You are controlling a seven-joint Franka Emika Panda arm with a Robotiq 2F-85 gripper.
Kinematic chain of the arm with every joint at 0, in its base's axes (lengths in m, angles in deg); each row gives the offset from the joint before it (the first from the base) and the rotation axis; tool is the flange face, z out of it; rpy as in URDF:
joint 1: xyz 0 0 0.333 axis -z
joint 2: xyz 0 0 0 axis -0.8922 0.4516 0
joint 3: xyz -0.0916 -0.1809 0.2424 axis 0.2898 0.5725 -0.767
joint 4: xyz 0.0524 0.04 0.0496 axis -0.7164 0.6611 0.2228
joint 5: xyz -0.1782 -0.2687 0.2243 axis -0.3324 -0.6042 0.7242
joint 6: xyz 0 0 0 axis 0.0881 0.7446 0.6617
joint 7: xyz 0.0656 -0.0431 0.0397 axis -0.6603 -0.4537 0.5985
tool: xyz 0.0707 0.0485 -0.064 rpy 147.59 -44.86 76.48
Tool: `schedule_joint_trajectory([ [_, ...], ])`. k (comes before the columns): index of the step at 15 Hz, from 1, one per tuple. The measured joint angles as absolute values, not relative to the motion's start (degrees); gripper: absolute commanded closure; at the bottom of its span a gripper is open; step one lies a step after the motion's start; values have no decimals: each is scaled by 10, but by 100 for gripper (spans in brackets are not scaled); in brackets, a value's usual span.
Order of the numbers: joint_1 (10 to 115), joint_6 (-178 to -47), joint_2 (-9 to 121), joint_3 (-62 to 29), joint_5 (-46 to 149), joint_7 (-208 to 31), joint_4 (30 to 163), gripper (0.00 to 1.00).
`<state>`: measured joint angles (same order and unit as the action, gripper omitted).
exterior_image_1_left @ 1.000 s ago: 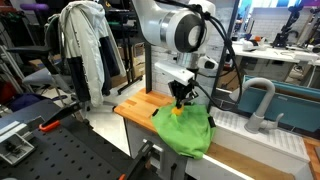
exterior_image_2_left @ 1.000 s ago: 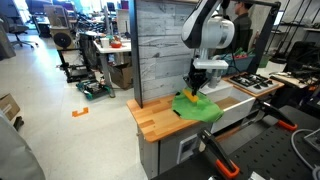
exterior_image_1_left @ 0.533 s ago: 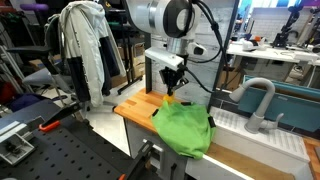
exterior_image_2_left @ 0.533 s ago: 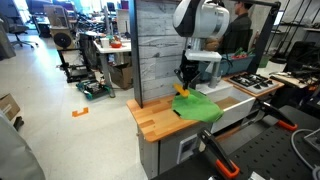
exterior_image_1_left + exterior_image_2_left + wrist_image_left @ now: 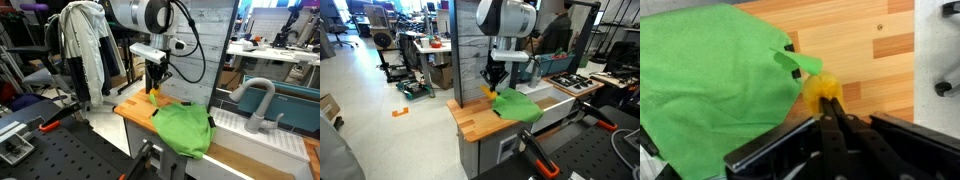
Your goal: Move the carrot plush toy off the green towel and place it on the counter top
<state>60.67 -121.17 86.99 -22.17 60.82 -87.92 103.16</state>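
Note:
The carrot plush toy [image 5: 823, 88] has its green leaves hanging over the towel's edge. My gripper should keep holding it and first move about 8 cm down and about 3 cm to the left, then let go once it lies on the counter top [image 5: 858, 68].
The green towel [image 5: 184, 128] lies crumpled on the wooden counter top [image 5: 136, 108]; it shows in both exterior views [image 5: 518, 105] and fills the left of the wrist view [image 5: 715, 85]. My gripper [image 5: 156, 87] is shut on the orange-yellow carrot plush toy [image 5: 823, 88] and holds it just above the bare wood, beside the towel's edge. In an exterior view the toy [image 5: 488, 91] hangs at the fingertips [image 5: 491, 85], clear of the towel. The gripper's fingers [image 5: 828, 103] pinch the toy's near end.
A sink with a curved grey faucet [image 5: 258, 100] sits beyond the towel. A wooden back panel [image 5: 470, 45] stands behind the counter. A rack with white coats [image 5: 85, 50] stands to the side. Bare wood [image 5: 470, 118] lies next to the towel.
My gripper has lifted the carrot plush toy off the green towel and carried it sideways over the bare wood. The towel stays in place.

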Motion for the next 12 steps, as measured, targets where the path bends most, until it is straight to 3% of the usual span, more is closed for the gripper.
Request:
schedule_joint_trajectory([
  [12,571,-1192,927,-222,605,-882,982,99],
])
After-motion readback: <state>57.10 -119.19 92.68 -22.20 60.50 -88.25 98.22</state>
